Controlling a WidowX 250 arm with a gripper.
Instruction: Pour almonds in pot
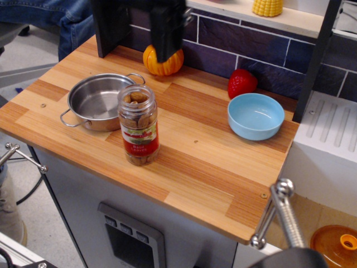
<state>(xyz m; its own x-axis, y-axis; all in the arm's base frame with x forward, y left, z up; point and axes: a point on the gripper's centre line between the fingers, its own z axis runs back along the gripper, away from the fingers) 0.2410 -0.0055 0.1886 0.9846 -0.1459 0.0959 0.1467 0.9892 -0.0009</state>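
The gripper grabs the clear jar by its upper body above the label (138,119) next, to pour almonds into the steel pot (99,102).
The clear jar of almonds (138,125) stands upright on the wooden counter, with a red, white and green label and no lid; brown nuts show at its mouth. The shiny steel pot (99,102) sits just left of and behind the jar, empty, with two loop handles. My gripper (135,54) is open and empty, raised well above and behind the jar and the pot. Its two dark fingers (166,33) hang down in front of the tiled wall, touching nothing.
An orange toy pumpkin (162,64) sits at the wall behind the pot, partly behind one finger. A red strawberry (241,84) and a light blue bowl (255,116) lie to the right. A white rack (329,134) adjoins the counter's right edge. A metal handle (279,215) is in the foreground.
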